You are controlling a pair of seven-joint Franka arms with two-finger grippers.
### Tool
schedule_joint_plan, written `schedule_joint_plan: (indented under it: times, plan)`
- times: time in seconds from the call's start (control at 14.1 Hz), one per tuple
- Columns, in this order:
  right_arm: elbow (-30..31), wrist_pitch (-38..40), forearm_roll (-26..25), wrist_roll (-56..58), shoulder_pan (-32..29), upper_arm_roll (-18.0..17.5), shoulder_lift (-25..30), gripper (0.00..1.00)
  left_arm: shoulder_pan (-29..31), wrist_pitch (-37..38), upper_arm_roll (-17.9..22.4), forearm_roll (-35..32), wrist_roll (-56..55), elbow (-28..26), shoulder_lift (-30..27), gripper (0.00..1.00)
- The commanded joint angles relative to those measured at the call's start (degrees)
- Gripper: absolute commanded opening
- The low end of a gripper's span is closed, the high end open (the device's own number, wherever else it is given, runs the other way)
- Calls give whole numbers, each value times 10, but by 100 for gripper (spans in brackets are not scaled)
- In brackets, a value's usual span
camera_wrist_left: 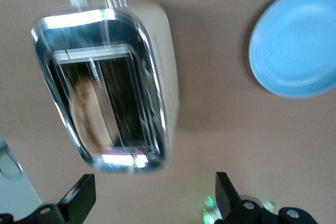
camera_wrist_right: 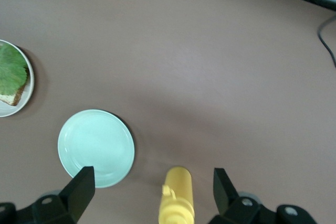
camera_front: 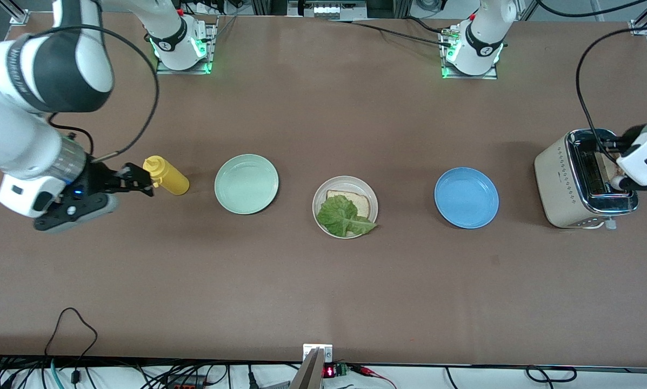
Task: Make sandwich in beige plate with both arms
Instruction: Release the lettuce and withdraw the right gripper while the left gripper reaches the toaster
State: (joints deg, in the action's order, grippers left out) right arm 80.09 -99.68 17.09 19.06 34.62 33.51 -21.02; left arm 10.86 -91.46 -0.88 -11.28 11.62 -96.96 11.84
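I should next use my left gripper to pinch the toast slice by its protruding top edge, because the toaster slot closes around the lower part of the slice.
The beige plate sits mid-table with one toast slice on it and a green lettuce leaf on top of the toast. The plate also shows in the right wrist view. A second toast slice stands in a slot of the toaster. My left gripper is open and empty, up over the toaster; in the front view it is over the toaster's top. My right gripper is open, with its fingers high above the table near the yellow squeeze bottle, without gripping it.
A mint-green plate lies between the yellow bottle and the beige plate. A blue plate lies between the beige plate and the toaster, and also shows in the left wrist view. The toaster stands at the left arm's end of the table.
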Motion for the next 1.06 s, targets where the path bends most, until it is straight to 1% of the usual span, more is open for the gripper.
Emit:
schedule_joint_plan:
  times: [0.0,0.14,0.21,0.28,0.35,0.43,0.5,0.57,0.64,0.71,0.78,0.85,0.92,0.99]
  plan:
    - [13,19,-7,-12,10,27,29,100,29,-67,-4,-14,51,-7,9,100]
    - [14,37,-11,-23,-2,28,44,100,60,-120,-4,-14,57,-54,3,100]
    - [13,47,-14,-66,-21,20,47,100,69,-142,-4,-14,68,-67,1,100]
    - [12,50,-24,-100,-52,-11,53,100,77,-163,-4,-14,83,-79,0,100]
    - [12,49,-48,-118,-109,-81,68,100,84,-178,-4,-14,93,-87,-1,100]
    - [13,46,-84,-126,-172,-161,84,100,91,-180,-4,-14,96,-93,-1,100]
    - [16,44,-106,-139,-224,-221,93,100,96,-181,-4,-14,96,-102,-2,100]
    - [16,48,-119,-152,-275,-277,99,100,102,-185,-4,-14,96,-109,-2,98]
    - [29,46,-131,-159,-309,-315,116,100,108,-190,-4,-14,96,-111,-1,90]
    - [48,41,-143,-164,-323,-331,134,100,108,-190,-4,-14,96,-115,0,75]
    - [69,31,-149,-169,-327,-338,152,100,109,-189,-4,-14,96,-122,0,61]
    - [96,18,-152,-169,-332,-338,171,100,115,-187,-4,-14,96,-125,0,44]
    - [122,5,-152,-169,-340,-342,190,100,116,-186,-4,-14,96,-126,2,34]
    - [149,-10,-153,-169,-354,-354,212,100,116,-187,-4,-14,96,-126,4,26]
